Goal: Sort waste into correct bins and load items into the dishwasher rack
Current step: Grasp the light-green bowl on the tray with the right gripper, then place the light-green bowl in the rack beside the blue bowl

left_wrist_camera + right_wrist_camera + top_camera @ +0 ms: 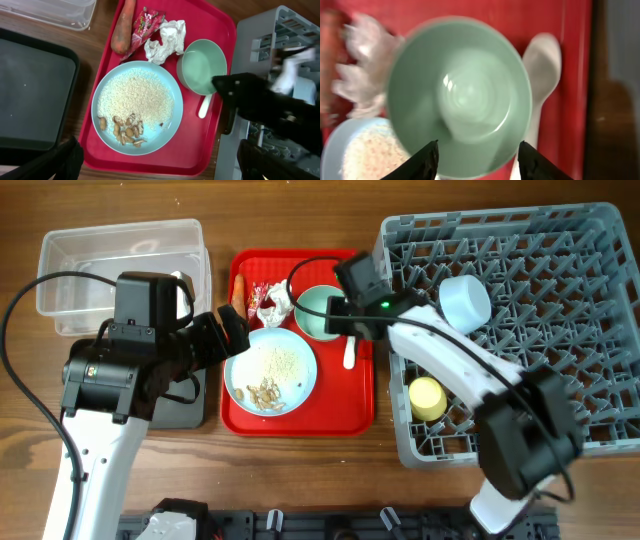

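The robot's right gripper should next grip the bowl's rim beside the white spoon, to load the mint-green bowl (pixel 318 312) tilted into the grey rack.
The pale blue plate (pixel 270 370) holds white rice (pixel 135 97) and brown scraps (pixel 125 131) on the red tray. The carrot (pixel 123 27), red-and-white wrapper (pixel 145 22) and crumpled tissue (pixel 167 40) lie at the tray's far end. The mint-green bowl (pixel 318 312) stands beside them, with the white spoon (pixel 350 355) to its right. My right gripper (pixel 478 150) is open just above the bowl (pixel 457 95). My left gripper (pixel 160 165) is open and empty over the plate's left edge. A light blue bowl (pixel 465 302) and yellow cup (pixel 428 398) sit in the grey rack (pixel 560 330).
The clear tub (pixel 120 260) stands at the back left. The black tray (pixel 185 405) lies left of the red tray (pixel 300 415), partly under my left arm. The rack's wall runs close along the red tray's right side.
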Robot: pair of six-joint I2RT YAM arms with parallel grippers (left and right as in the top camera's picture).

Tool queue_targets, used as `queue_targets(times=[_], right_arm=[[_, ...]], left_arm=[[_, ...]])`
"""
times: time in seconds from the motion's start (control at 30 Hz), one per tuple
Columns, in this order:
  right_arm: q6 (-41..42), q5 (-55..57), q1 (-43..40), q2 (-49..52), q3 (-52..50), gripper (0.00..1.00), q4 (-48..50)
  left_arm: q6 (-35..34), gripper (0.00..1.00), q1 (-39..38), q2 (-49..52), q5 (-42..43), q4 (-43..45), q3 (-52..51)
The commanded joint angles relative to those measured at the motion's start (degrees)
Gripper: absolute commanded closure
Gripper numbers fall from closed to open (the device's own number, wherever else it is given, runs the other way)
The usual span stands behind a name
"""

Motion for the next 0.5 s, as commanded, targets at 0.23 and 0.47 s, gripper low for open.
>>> queue_targets(times=[0.23,0.47], right_arm=[[11.0,-1.9,-0.3,3.7,0.1,0.96,0.0],[6.0,14.1,-1.4,-10.2,0.1,0.96,-5.9]], left_arm=[[-0.5,0.00,-0.1,0.0,-0.6,0.0,0.3],[-0.5,0.00,-0.1,0.0,-0.6,0.0,0.3]])
